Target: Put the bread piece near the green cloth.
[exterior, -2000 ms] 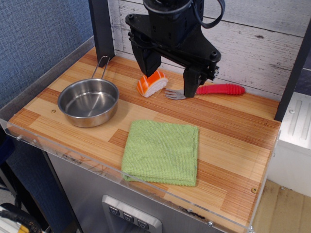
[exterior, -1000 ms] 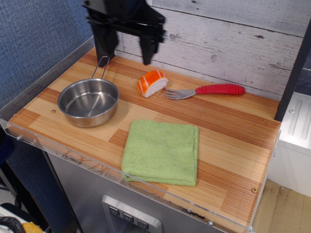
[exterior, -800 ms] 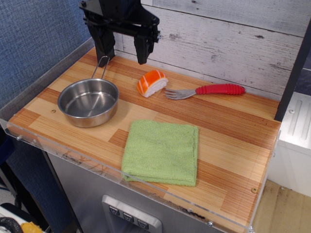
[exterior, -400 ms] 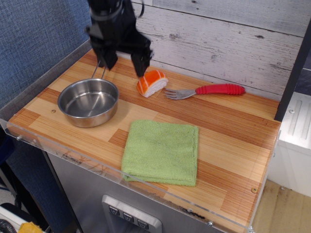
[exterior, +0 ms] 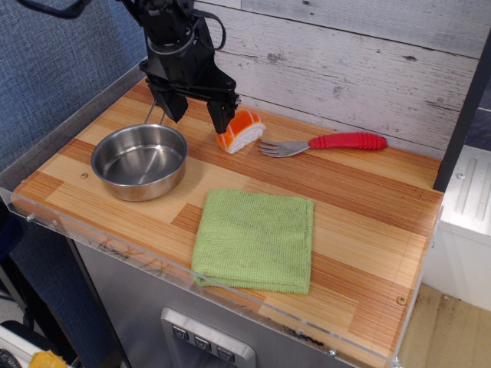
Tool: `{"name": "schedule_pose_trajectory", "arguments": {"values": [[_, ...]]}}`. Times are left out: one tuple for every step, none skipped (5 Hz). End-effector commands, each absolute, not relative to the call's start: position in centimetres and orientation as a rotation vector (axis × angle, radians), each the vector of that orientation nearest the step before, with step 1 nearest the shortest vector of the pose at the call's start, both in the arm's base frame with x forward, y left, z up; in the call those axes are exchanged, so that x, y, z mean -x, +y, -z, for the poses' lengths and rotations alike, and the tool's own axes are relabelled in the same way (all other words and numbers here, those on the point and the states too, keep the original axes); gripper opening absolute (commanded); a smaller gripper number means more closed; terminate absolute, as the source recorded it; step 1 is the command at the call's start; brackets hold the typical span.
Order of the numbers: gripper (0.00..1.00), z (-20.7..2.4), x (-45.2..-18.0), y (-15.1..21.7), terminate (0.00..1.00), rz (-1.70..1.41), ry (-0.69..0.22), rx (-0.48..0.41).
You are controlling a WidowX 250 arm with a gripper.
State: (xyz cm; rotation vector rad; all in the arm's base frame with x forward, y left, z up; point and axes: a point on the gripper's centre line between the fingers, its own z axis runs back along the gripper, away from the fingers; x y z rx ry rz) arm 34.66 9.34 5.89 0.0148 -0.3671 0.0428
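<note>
The sushi piece needs to go near the green cloth [exterior: 256,239], so my gripper needs to grab it by its orange-striped body [exterior: 241,129] next.
The sushi piece [exterior: 242,131], orange-topped with pale stripes and a white base, lies on the wooden counter near the back wall. The green cloth [exterior: 256,239] lies folded toward the front edge, well apart from it. My black gripper [exterior: 199,121] hangs open just left of the sushi piece, low over the counter. Its right finger [exterior: 220,119] is right beside the sushi's left end. Its left finger [exterior: 176,107] is above the pan's handle. Nothing is held.
A steel pan [exterior: 140,160] sits at the left, its handle pointing back under my gripper. A red-handled fork [exterior: 325,143] lies right of the sushi, tines toward it. A clear lip [exterior: 192,284] edges the counter's front.
My gripper has moved from over the sushi and fork up and left, then come down low beside the sushi's left end. The sushi, cloth, pan and fork have not moved.
</note>
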Motion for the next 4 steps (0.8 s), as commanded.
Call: {"name": "schedule_pose_trajectory", "arguments": {"values": [[1.00, -6.6, -37.4, 9.0, 0.00, -0.006, -0.384, -0.057], [1.00, -5.5, -38.2, 7.9, 0.00, 0.007, -0.354, -0.046], [1.00, -5.0, -38.5, 7.1, 0.00, 0.023, -0.349, -0.049], [1.00, -4.6, -38.4, 6.8, 0.00, 0.028, -0.346, -0.059]]}}
